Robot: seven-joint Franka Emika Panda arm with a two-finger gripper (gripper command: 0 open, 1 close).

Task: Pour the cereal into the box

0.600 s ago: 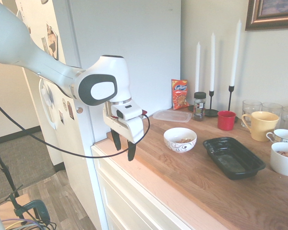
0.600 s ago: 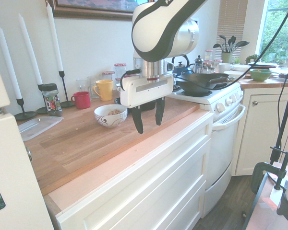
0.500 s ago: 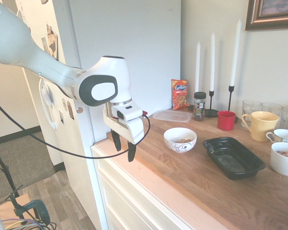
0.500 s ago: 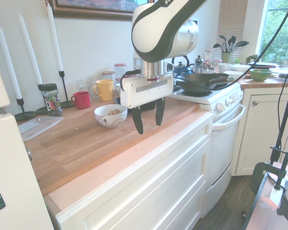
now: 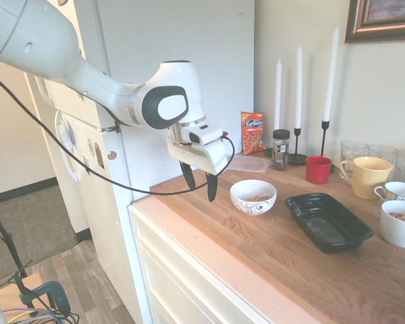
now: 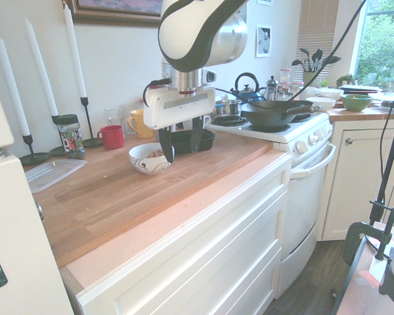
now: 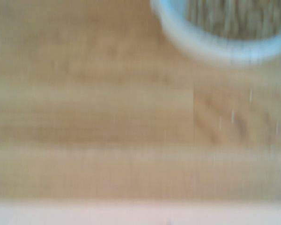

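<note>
My gripper picks up the white patterned bowl by its rim [image 6: 139, 148] next, to pour the cereal into the box [image 6: 207, 138].
The cereal [image 5: 259, 198] is a small heap of tan pieces inside a white patterned bowl [image 5: 253, 196] on the wooden counter. To the bowl's right lies the box [image 5: 327, 221], a shallow glossy black tray with nothing in it. My gripper [image 5: 200, 191] hangs open and empty just left of the bowl, fingers pointing down a little above the wood. From the other side, my gripper [image 6: 179, 149] stands right in front of the bowl [image 6: 148, 159] and partly hides the box [image 6: 207, 138]. The blurred wrist view shows the bowl's rim [image 7: 215, 46] and cereal [image 7: 234, 16].
An orange snack bag [image 5: 253, 132], a clear flat container [image 5: 242, 163], a jar [image 5: 280, 148], a red cup [image 5: 318, 169], a yellow mug [image 5: 366, 177], white mugs [image 5: 399, 224] and tall candles line the back wall. A stove with a pan [image 6: 276, 115] borders the counter.
The arm has moved from over the counter's front edge inward and up toward the bowl. The gripper stays open and empty.
</note>
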